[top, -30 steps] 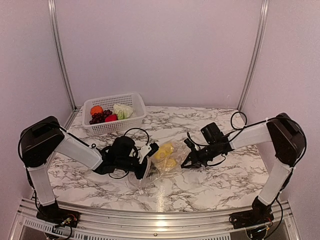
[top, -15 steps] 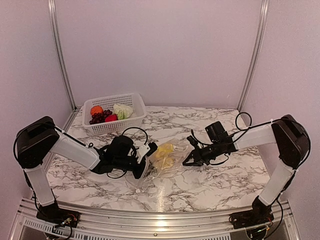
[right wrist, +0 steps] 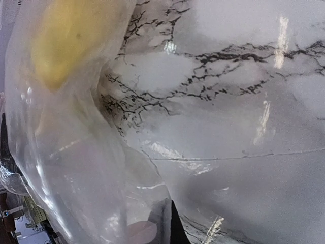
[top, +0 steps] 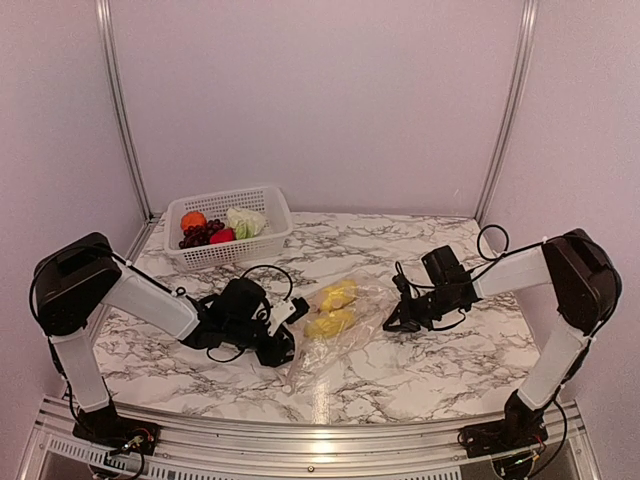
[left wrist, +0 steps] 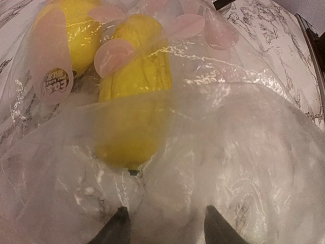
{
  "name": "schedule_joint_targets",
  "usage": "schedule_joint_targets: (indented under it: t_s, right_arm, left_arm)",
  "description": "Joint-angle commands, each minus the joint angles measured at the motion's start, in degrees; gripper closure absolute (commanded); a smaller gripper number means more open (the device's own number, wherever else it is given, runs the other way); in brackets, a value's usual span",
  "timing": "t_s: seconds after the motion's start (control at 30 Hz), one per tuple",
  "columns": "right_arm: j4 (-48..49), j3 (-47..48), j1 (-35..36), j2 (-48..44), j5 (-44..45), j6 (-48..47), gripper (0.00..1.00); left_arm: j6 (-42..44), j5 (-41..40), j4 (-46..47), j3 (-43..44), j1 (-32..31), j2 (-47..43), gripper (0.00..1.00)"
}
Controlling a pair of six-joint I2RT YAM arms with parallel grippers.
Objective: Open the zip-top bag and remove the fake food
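Note:
The dark-tipped end of the nearer yellow fake food faces my left gripper. My left gripper next needs to grab the food by that end to take it lengthwise out of the bag.
The clear zip-top bag [top: 335, 325] lies on the marble table between my arms, with two yellow fake food pieces [top: 335, 296] inside. In the left wrist view the yellow pieces [left wrist: 134, 96] show through the crinkled bag [left wrist: 244, 152]. My left gripper [top: 288, 336] is at the bag's near-left end; its fingertips [left wrist: 118, 230] stand apart with plastic lying over them [left wrist: 167, 229]. My right gripper [top: 392, 318] is shut on the bag's right edge [right wrist: 137, 203], its jaws together [right wrist: 171, 223]. A yellow piece [right wrist: 71, 40] shows there too.
A white mesh basket [top: 262, 192] stands at the back left, holding an orange [top: 192, 219], dark grapes [top: 200, 234], a red piece [top: 222, 236] and a white-green cabbage [top: 245, 221]. Black cables loop beside both wrists.
My right gripper has drawn back to the right with the bag's edge. My left gripper has dropped down and left, and the bag now lies flatter and stretched out.

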Motion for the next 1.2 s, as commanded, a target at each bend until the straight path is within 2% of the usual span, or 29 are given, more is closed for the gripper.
schedule_joint_targets:
  t_s: [0.0,0.23,0.5,0.7,0.87,1.03,1.17]
  right_arm:
    - [-0.6,-0.2,-0.4,0.7,2.3,-0.5,1.0]
    - [-1.2,-0.1,-0.3,0.5,2.0,-0.9,1.0]
    - [-2.8,0.8,-0.1,0.2,2.3,-1.7,1.0]
    - [-5.0,1.9,0.6,0.4,2.7,-2.9,1.0]
    - [-6.8,3.1,0.7,0.5,3.3,-3.8,1.0]
    - [-7.9,3.4,0.7,0.4,3.5,-4.2,1.0]
    - [-8.3,3.1,0.7,0.0,3.9,-4.1,1.0]
  left_arm:
    - [-1.7,-1.8,-4.5,-3.0,0.4,-2.2,0.49]
    - [-2.7,-6.2,0.0,0.6,0.4,-0.3,0.35]
    - [-3.3,-3.5,4.3,7.6,0.2,5.8,0.33]
    - [-3.3,-4.2,6.3,11.3,0.2,9.0,0.33]
    - [-3.3,-4.9,7.0,13.9,0.1,11.6,0.3]
    - [-2.6,-2.5,7.6,16.4,0.1,14.3,0.32]
    - [-1.4,1.4,7.2,17.3,0.2,15.1,0.43]
